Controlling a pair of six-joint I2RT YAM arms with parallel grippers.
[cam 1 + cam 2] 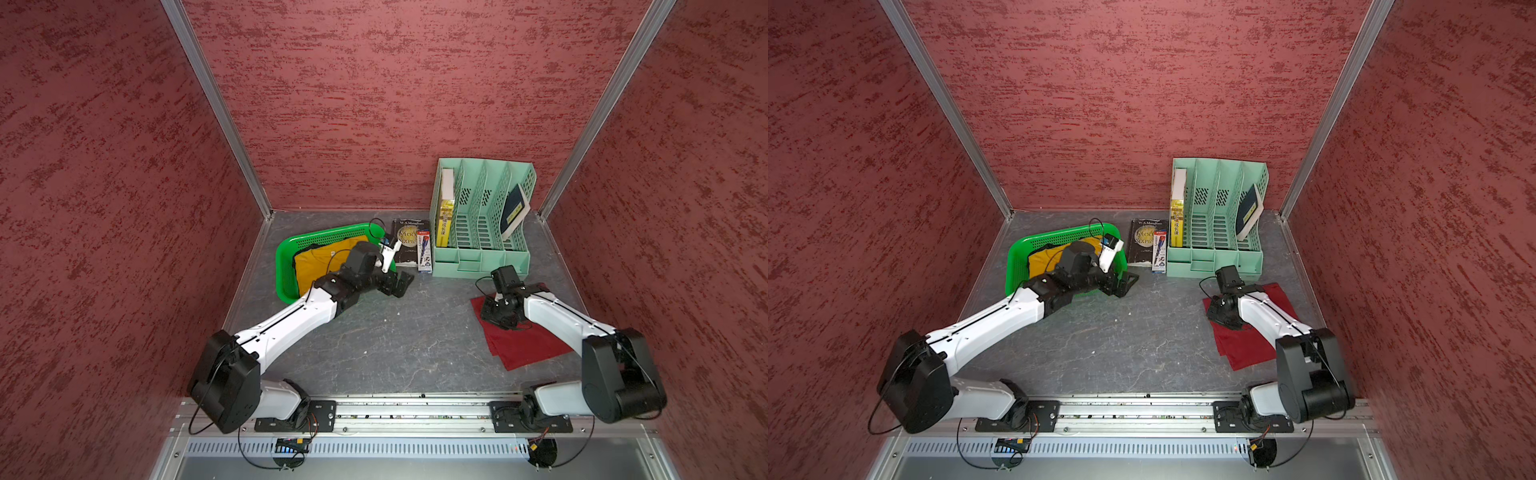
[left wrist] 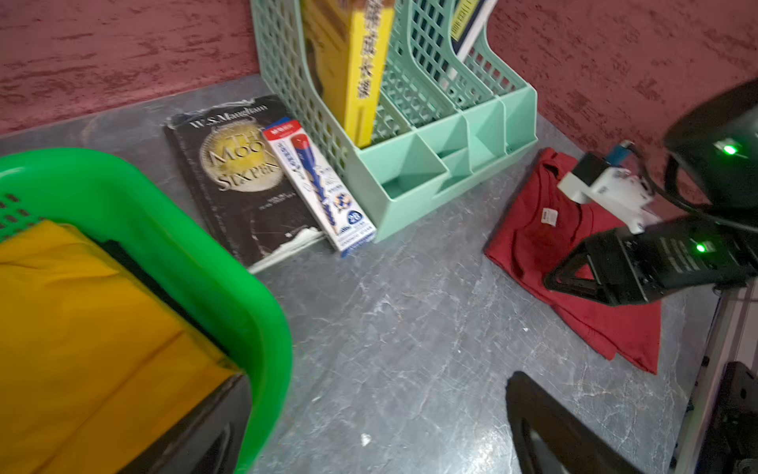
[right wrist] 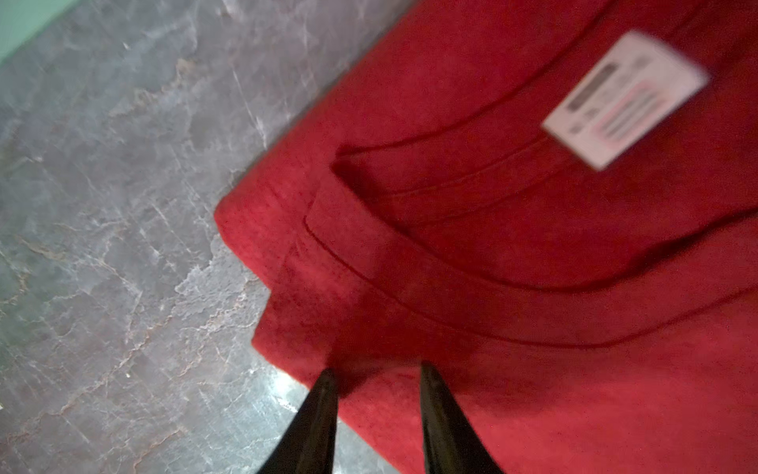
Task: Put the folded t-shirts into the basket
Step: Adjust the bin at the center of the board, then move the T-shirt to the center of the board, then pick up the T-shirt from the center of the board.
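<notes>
The dark red t-shirt [image 1: 528,345] needs to go into the basket. My left gripper will next grab one corner on its collar side and leave the other for my right gripper.
The green basket [image 1: 283,274] [image 1: 1014,270] [image 2: 192,242] stands at the back left. A mustard yellow folded t-shirt [image 1: 318,268] [image 1: 1042,259] [image 2: 82,328] lies in it, on top of a black cloth edge [image 2: 131,262]. My left gripper [image 1: 397,286] [image 1: 1124,284] [image 2: 377,414] hangs wide open and holds nothing, just off the basket's right rim, above bare table. The dark red folded t-shirt [image 1: 528,345] [image 1: 1246,349] [image 2: 541,250] [image 3: 533,254] lies flat at the right. My right gripper [image 1: 494,316] [image 1: 1219,313] [image 3: 377,379] sits low over its collar-side edge. Its jaws stand narrowly apart with cloth showing between them.
A mint-green file organiser [image 1: 482,249] [image 2: 410,164] with upright books stands at the back right. A black paperback [image 1: 405,245] [image 2: 242,180] and a pen box [image 1: 424,253] [image 2: 324,184] lie between it and the basket. Red walls enclose three sides.
</notes>
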